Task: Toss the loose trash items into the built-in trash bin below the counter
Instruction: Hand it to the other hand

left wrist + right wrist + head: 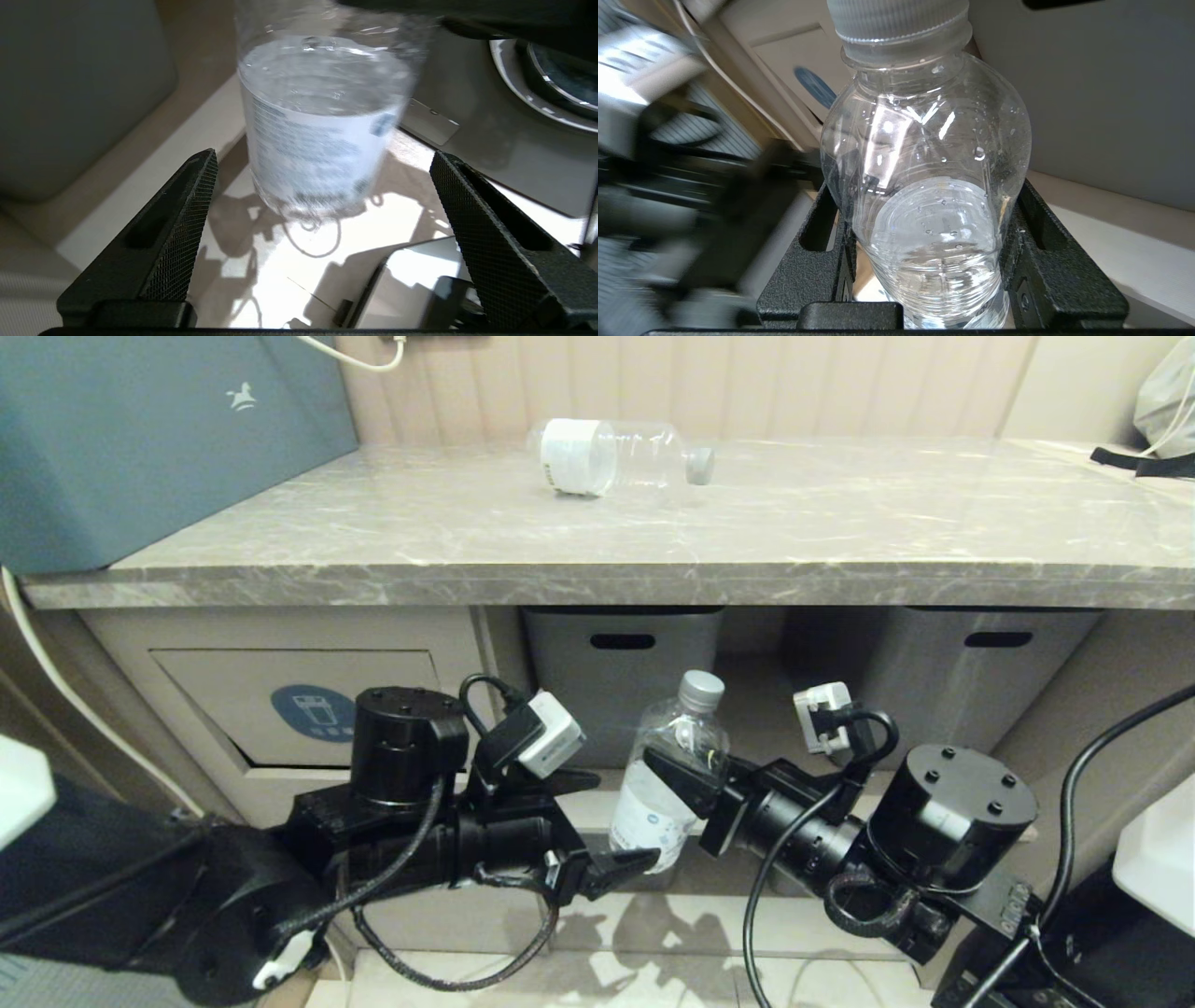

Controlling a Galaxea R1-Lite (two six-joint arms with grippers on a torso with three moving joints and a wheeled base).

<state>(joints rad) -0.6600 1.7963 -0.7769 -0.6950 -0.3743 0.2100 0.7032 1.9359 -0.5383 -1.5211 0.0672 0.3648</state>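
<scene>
My left gripper moves toward the bottle's white label band first, then closes on it, since the band sits beyond its fingers and closing now would miss.
A clear water bottle with a grey cap hangs upright below the counter, and my right gripper is shut on its clear upper body. My left gripper stands open at the bottle's white label band, its fingers apart on either side without touching it. A second bottle lies on its side at the back of the counter. The beige flap of the built-in trash bin, with its blue oval sticker, sits left of both grippers.
Two grey tubs with slot handles stand under the counter behind the grippers. A dark blue-grey box fills the counter's left end. A grey bag lies at the far right. Pale floor lies below.
</scene>
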